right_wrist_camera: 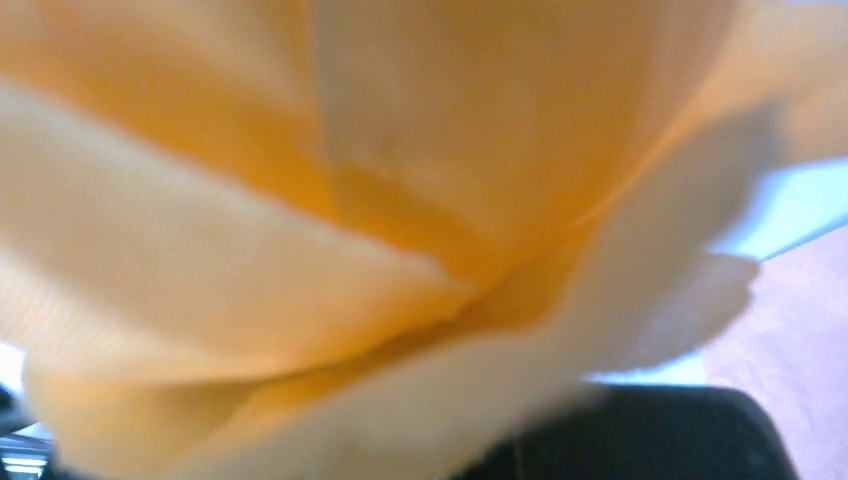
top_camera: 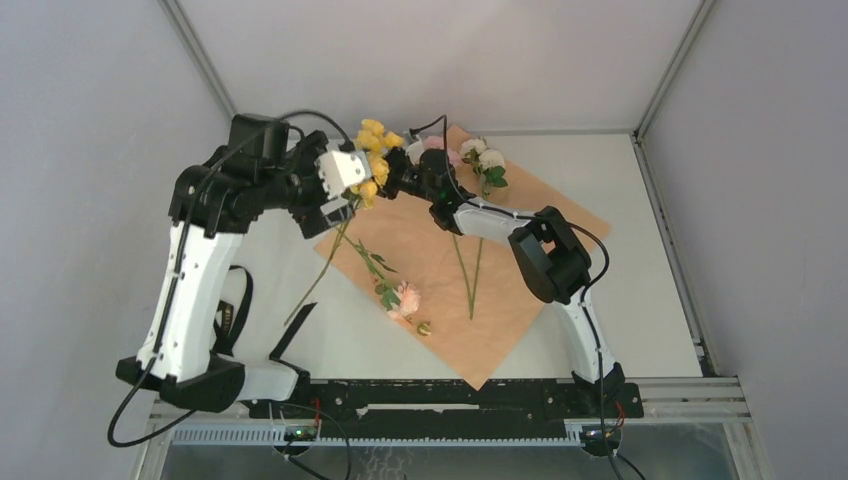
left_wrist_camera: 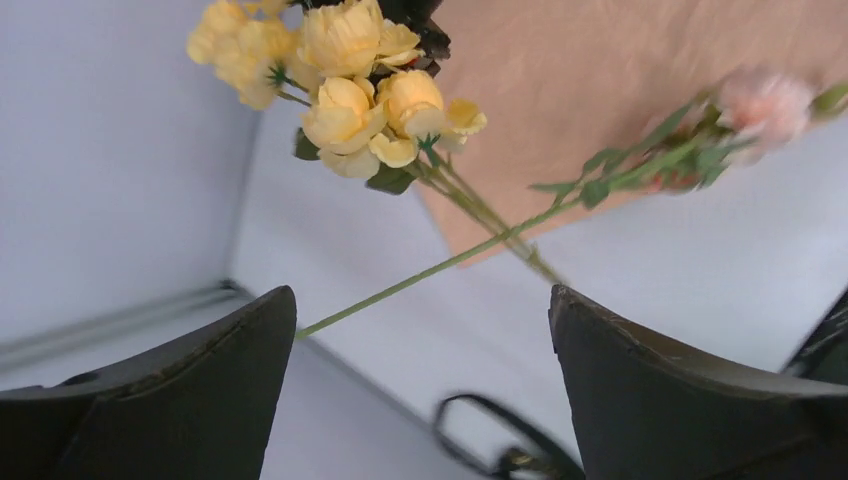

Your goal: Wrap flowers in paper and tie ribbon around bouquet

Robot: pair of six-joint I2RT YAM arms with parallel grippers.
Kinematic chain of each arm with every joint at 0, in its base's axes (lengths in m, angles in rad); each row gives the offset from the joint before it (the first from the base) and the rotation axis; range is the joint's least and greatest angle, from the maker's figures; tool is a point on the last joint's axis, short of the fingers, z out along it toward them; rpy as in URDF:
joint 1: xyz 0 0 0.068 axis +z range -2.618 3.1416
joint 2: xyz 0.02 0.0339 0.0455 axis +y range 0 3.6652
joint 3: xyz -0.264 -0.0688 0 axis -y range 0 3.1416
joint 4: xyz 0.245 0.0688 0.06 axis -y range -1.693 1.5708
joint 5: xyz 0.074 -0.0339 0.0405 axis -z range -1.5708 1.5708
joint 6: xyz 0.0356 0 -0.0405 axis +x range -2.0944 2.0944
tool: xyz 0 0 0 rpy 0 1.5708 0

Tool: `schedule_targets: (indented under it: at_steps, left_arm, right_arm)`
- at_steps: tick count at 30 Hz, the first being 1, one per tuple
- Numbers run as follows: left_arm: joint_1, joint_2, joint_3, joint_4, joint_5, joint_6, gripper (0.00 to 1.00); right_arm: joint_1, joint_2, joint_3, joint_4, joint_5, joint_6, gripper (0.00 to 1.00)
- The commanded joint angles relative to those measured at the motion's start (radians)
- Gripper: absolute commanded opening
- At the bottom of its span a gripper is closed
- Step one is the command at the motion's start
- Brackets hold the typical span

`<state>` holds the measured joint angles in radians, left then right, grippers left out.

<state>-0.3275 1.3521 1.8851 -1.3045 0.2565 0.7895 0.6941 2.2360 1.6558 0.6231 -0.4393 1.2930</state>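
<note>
I should next pick up the pink flower by its bare lower stem [left_wrist_camera: 446,265] with my left gripper, so its blooms stay free to join the bouquet for wrapping.
The paper [top_camera: 500,290] lies flat on the table, peach face up. A bunch of yellow flowers [top_camera: 372,150] hangs in the air over its left corner, with its long stem [top_camera: 315,275] slanting down to the table. My right gripper [top_camera: 392,172] is pressed into those blooms and holds them up. Yellow petals [right_wrist_camera: 350,200] fill the right wrist view and hide most of its jaws. My left gripper [top_camera: 338,208] stands just left of the bunch, wide open [left_wrist_camera: 420,305] and empty, with the yellow flowers [left_wrist_camera: 360,100] beyond its fingers. A black strip, apparently the ribbon [top_camera: 292,332], lies near the left arm.
Pink and white flowers [top_camera: 482,158] rest on the paper's far corner, and two bare stems [top_camera: 468,272] lie at its middle. A pink flower [top_camera: 405,300] on a leafy stem lies on the paper near its left edge. The enclosure's walls stand close at the left, the back and the right.
</note>
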Motion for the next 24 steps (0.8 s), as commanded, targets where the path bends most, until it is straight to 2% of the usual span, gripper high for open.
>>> schedule_targets:
  at_steps: [1, 3, 5, 6, 8, 10, 12, 15, 20, 22, 24]
  left_arm:
    - [-0.095, -0.017, 0.012, -0.152, -0.28, 0.41, 1.0]
    - [-0.094, -0.028, -0.136, -0.14, -0.417, 0.557, 1.0]
    - [-0.044, -0.043, -0.284, -0.108, -0.456, 0.703, 1.0]
    - [0.004, -0.038, -0.289, -0.108, -0.399, 0.79, 1.0]
    - [0.13, 0.001, -0.222, -0.114, -0.16, 0.948, 1.0]
    - [0.191, 0.046, -0.154, -0.102, 0.013, 1.048, 1.0]
    - [0.195, 0.058, -0.153, -0.035, 0.048, 1.075, 1.0]
    - [0.196, 0.083, -0.166, -0.022, 0.053, 1.107, 1.0]
    - [0.197, 0.083, -0.321, 0.058, -0.049, 1.136, 0.99]
    - [0.197, 0.087, -0.349, 0.057, -0.092, 1.132, 0.95]
    - [0.197, 0.083, -0.385, 0.075, -0.134, 1.124, 0.87]
  right_arm:
    - [-0.002, -0.053, 0.0, 0.012, -0.042, -0.053, 0.0]
    - [-0.001, -0.057, -0.006, 0.012, -0.053, -0.06, 0.0]
    - [0.003, -0.064, -0.01, 0.01, -0.061, -0.069, 0.0]
    - [0.004, -0.067, -0.012, 0.008, -0.064, -0.072, 0.0]
    - [0.008, -0.069, -0.011, 0.008, -0.071, -0.076, 0.0]
    - [0.012, -0.069, -0.007, 0.01, -0.082, -0.077, 0.0]
    - [0.012, -0.071, -0.007, 0.01, -0.086, -0.078, 0.0]
    - [0.013, -0.081, -0.026, 0.019, -0.079, -0.076, 0.0]
    - [0.009, -0.092, -0.044, 0.032, -0.085, -0.071, 0.0]
    - [0.007, -0.099, -0.051, 0.038, -0.087, -0.069, 0.0]
    - [0.001, -0.108, -0.064, 0.043, -0.086, -0.068, 0.0]
